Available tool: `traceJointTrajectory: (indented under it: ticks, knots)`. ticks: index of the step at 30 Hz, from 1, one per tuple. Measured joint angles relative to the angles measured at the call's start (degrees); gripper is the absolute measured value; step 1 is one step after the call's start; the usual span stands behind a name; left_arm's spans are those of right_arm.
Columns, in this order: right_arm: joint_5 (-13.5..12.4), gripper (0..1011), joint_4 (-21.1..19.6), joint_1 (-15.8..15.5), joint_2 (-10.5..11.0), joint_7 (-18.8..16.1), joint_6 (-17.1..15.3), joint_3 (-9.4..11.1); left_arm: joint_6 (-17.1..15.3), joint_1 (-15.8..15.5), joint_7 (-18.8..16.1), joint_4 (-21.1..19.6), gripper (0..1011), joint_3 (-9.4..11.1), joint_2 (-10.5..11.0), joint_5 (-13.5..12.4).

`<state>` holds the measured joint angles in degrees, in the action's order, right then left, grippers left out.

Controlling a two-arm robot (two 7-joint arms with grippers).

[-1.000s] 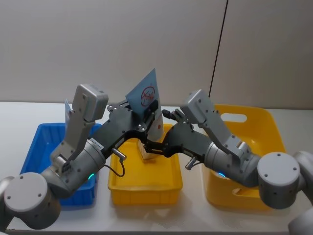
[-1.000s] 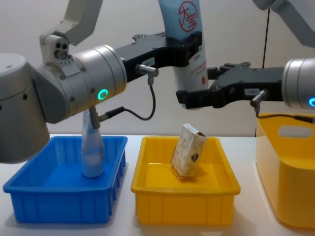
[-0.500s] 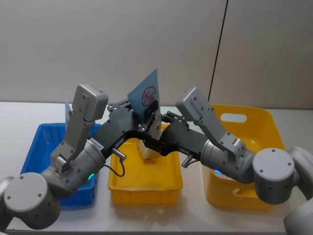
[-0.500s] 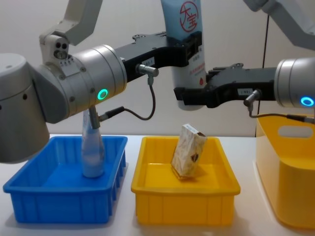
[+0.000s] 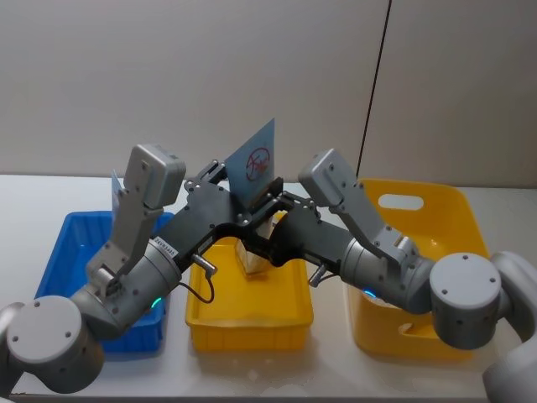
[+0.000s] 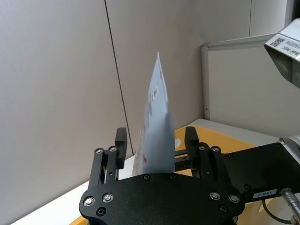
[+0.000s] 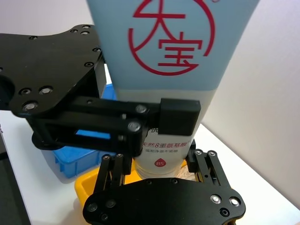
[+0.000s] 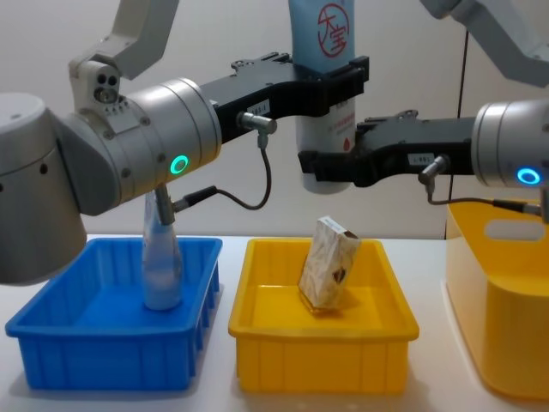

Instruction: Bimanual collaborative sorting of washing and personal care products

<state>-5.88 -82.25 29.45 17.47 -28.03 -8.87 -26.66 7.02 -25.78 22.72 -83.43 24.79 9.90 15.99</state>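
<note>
My left gripper is letting go of the pale blue tube, and my right gripper, which has the tube by its end with the cap, will next take it over to the right for sorting.
A pale blue squeeze tube with a red circle logo [image 5: 252, 161] [image 8: 324, 43] [image 7: 173, 42] [image 6: 154, 122] hangs upright above the yellow tray [image 8: 322, 365]. My left gripper [image 8: 330, 81] [image 5: 254, 191] [image 6: 156, 140] is open around its middle. My right gripper [image 8: 330, 167] [image 5: 273, 211] [image 7: 157, 161] is shut on the tube's lower end, just below the left gripper. A beige patterned carton [image 8: 328, 262] [image 5: 252, 260] leans in the yellow tray. Another pale blue squeeze tube [image 8: 160, 257] [image 5: 116, 189] stands upright in the blue tray [image 8: 103, 360].
A tall yellow bin [image 8: 502, 300] [image 5: 419, 201] stands at the right, beside the yellow tray. The blue tray [image 5: 71, 243] is at the left. All three sit in a row near the table's front edge, with a wall behind.
My right gripper has moved left, from beside the held tube to around its lower end. The left gripper has opened and let go of the tube.
</note>
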Motion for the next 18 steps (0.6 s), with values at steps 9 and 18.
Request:
traceJointTrajectory:
  ticks: [9, 18]
  knots:
    - [-0.38, 525, -0.32, -0.30, -0.43, 2.04, -0.87, 0.32, 0.00, 0.00, 0.00, 0.00, 954, 0.00, 0.00, 0.00]
    - [-0.54, 375, -0.57, -0.91, -1.41, 5.67, -3.20, 1.84, 0.00, 0.00, 0.00, 0.00, 1001, 0.00, 0.00, 0.00]
